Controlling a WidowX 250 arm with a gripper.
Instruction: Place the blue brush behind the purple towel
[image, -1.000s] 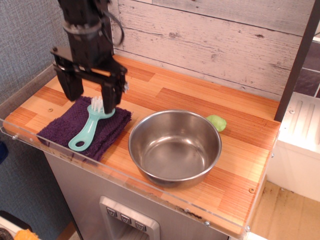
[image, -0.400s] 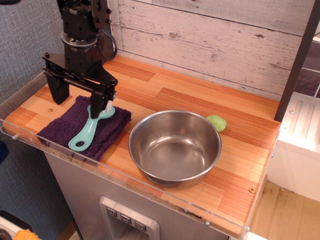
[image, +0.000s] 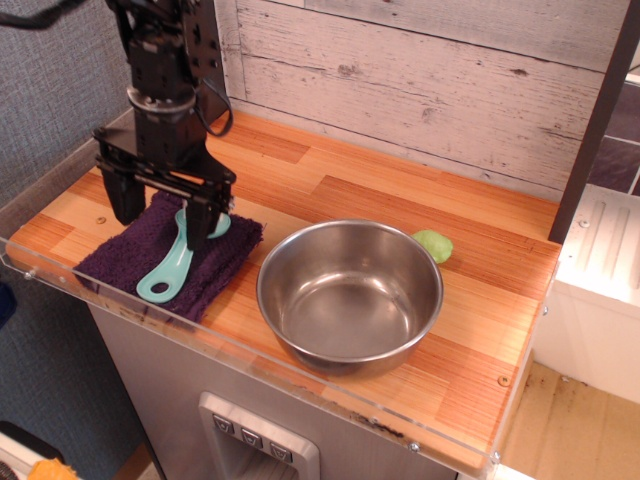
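The blue brush needs to go behind the purple towel, so next I should grip it by its bristled head.
The blue brush lies on the purple towel at the counter's front left, its handle end with the hole pointing to the front edge. Its head is partly hidden behind my right finger. My gripper is open and hangs low over the towel, one finger at the towel's left side and the other finger at the brush head. Nothing is held between the fingers.
A steel bowl stands right of the towel. A small green lump lies behind the bowl's right rim. A clear plastic rail runs along the counter's front edge. A plank wall closes the back.
My gripper has moved left and down over the towel and now has its right finger at the brush head. The brush and towel have not moved.
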